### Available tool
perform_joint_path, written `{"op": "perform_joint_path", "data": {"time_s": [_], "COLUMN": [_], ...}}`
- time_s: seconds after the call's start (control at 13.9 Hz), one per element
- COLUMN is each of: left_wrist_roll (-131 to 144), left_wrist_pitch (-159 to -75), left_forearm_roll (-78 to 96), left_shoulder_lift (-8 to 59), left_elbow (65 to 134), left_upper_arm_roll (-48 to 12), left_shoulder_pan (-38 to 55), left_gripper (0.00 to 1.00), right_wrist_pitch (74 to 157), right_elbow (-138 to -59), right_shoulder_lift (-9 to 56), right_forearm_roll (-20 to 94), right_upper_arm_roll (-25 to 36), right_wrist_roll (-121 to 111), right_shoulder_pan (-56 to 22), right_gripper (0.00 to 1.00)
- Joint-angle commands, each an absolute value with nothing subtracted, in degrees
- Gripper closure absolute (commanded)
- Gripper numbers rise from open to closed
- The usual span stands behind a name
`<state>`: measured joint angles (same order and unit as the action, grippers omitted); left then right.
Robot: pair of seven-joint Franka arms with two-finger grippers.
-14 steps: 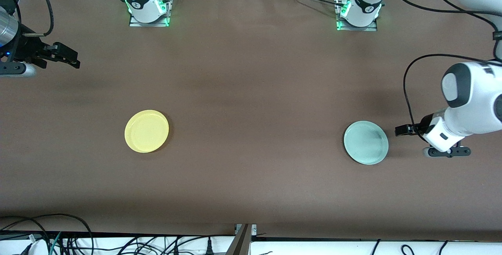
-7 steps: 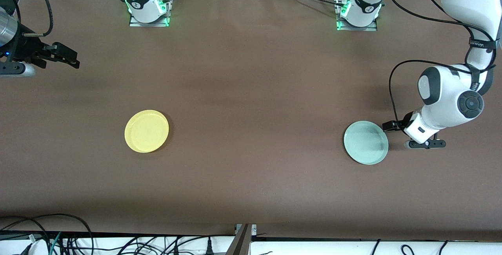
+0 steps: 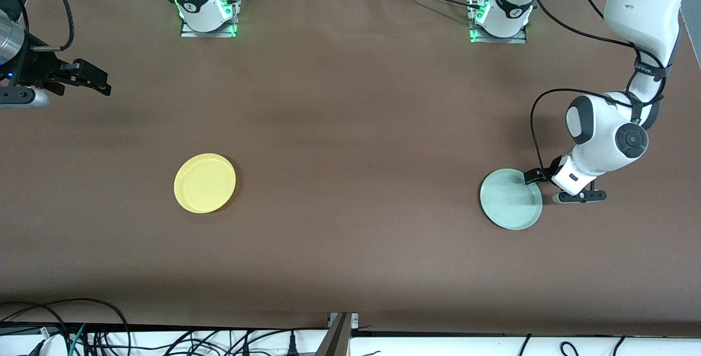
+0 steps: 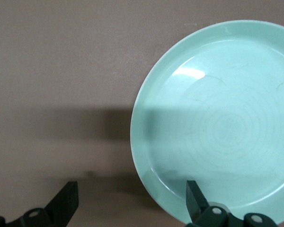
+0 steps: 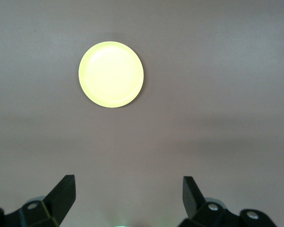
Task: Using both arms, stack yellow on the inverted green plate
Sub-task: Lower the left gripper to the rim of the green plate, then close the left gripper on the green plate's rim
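Note:
The robot's left hand has to take hold of the green plate (image 3: 511,199) by its rim (image 3: 532,185) next, so that the green plate can be turned upside down.
The yellow plate (image 3: 205,183) lies rim up on the brown table toward the right arm's end; it also shows in the right wrist view (image 5: 111,74). The green plate (image 3: 511,199) lies rim up toward the left arm's end and fills the left wrist view (image 4: 222,123). My left gripper (image 3: 534,176) is open and low at the green plate's rim on the side toward the left arm's end. In its wrist view (image 4: 131,203) one finger (image 4: 196,201) is over the rim and the other over bare table. My right gripper (image 3: 93,79) is open and empty, waiting over the table's right-arm end (image 5: 128,194).
The two arm bases (image 3: 207,11) (image 3: 499,13) stand along the table's edge farthest from the front camera. A black cable (image 3: 539,120) loops beside the left wrist. Cables hang below the table's near edge (image 3: 339,317).
My left arm has swung in from the table's end toward the green plate, bringing its open gripper to the plate's rim. The right arm and both plates have not moved.

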<state>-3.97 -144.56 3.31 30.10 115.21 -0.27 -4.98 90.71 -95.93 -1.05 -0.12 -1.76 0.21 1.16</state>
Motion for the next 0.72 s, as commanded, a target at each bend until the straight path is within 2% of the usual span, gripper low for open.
{"op": "perform_joint_path", "data": {"time_s": [0.0,0.14,0.36,0.65], "left_wrist_roll": [-7.7,-7.9,-8.2,-15.3], "left_wrist_pitch": [-145.7,-145.7,-145.7,-145.6], "left_forearm_roll": [5.6,6.2,8.3,14.5], "left_shoulder_lift": [30.5,30.5,30.8,31.3], "left_elbow": [115.0,115.0,114.9,114.5], "left_upper_arm_roll": [-1.1,-1.2,-1.2,-1.2], "left_shoulder_pan": [-5.5,-5.5,-5.5,-5.5], "left_gripper": [0.0,0.01,0.11,0.11], "right_wrist_pitch": [89.7,89.7,89.7,89.7], "right_elbow": [-94.8,-94.7,-94.7,-94.8], "right_shoulder_lift": [-0.6,-0.6,-0.6,-0.6], "right_forearm_roll": [0.9,0.9,0.8,0.9], "right_upper_arm_roll": [-1.8,-1.8,-1.8,-2.0], "right_wrist_roll": [0.2,0.2,0.2,0.3], "right_shoulder_pan": [1.3,1.3,1.3,1.2], "right_gripper": [0.0,0.0,0.0,0.0]}}
